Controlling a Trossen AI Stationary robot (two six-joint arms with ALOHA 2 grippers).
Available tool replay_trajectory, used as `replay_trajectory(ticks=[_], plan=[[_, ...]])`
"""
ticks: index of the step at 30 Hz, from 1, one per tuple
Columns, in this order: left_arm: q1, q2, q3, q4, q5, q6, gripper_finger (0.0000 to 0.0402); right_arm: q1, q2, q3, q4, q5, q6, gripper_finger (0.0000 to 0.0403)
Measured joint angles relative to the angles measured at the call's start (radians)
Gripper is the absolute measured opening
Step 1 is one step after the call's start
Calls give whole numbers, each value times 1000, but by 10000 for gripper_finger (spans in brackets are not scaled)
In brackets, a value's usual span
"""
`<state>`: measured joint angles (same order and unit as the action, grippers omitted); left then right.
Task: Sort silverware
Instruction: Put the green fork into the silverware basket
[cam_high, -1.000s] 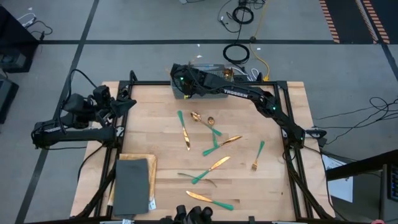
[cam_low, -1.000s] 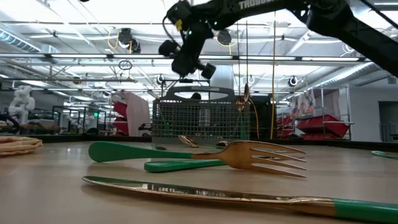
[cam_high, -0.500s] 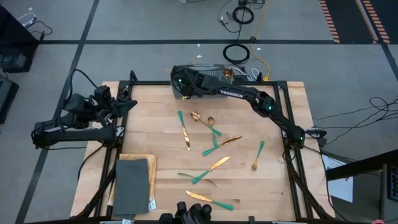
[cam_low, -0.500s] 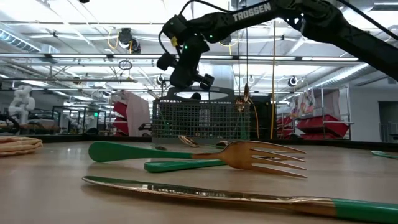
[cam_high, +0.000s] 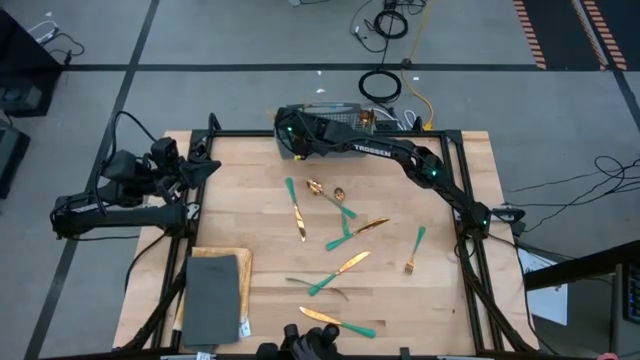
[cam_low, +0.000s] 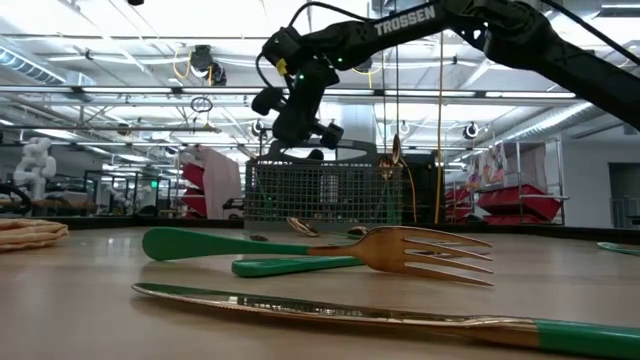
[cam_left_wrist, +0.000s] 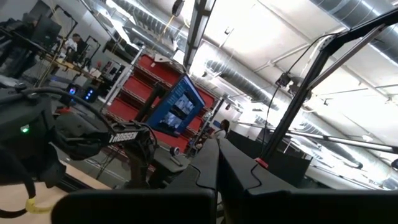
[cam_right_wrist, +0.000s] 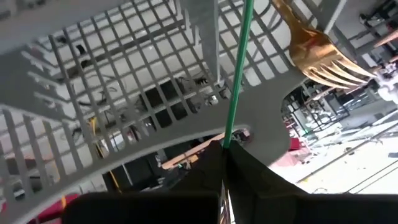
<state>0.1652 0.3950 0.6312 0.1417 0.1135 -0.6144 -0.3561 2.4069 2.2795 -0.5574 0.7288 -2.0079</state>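
Note:
I should let go of the silverware with my right gripper. The teal handle (cam_right_wrist: 241, 62) reaches past the grey basket's rim along the mesh inside, so the silverware would stay in the basket.
My right gripper (cam_high: 295, 135) hovers over the grey wire basket (cam_high: 335, 112) at the table's far edge, shut on one piece of silverware with a thin teal handle (cam_right_wrist: 236, 81). That piece's head is out of view. In the right wrist view a gold fork (cam_right_wrist: 317, 46) stands in the basket (cam_right_wrist: 112, 93). Several gold-and-teal pieces lie flat on the wooden table, among them a knife (cam_high: 297, 208), a spoon (cam_high: 328, 194) and a fork (cam_high: 414, 250). The low view shows a fork (cam_low: 400, 250) and a knife (cam_low: 380, 315) close up. My left gripper (cam_high: 205, 168) waits, shut, at the table's left edge. My right gripper pinches the teal handle (cam_right_wrist: 227, 134) between its two shut fingers. The handle runs on straight past the fingertips in front of the basket's mesh. The piece is lifted clear of the table. I cannot tell which end of it the fingers are on.
A dark grey slab (cam_high: 212, 295) lies on a woven mat (cam_high: 238, 262) at the table's near left corner. The black frame rails (cam_high: 462, 190) run along the table's edges. Bare wood (cam_high: 240, 190) lies between the left arm and the scattered pieces.
My right gripper has come down a little toward the wire basket, staying shut on the teal-handled piece, and has then held still. The pieces on the table have not moved.

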Motion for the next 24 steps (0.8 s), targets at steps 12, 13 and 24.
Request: replay_trajectory(ticks=[12, 13, 24], plan=[[0, 0, 0, -2, 0, -1, 6, 0, 0, 0, -14, -51, 78, 90], [0, 0, 0, -2, 0, -1, 6, 0, 0, 0, -14, -50, 84, 99], [0, 0, 0, -2, -1, -6, 6, 24, -35, 0, 86, 234, 321, 145]])
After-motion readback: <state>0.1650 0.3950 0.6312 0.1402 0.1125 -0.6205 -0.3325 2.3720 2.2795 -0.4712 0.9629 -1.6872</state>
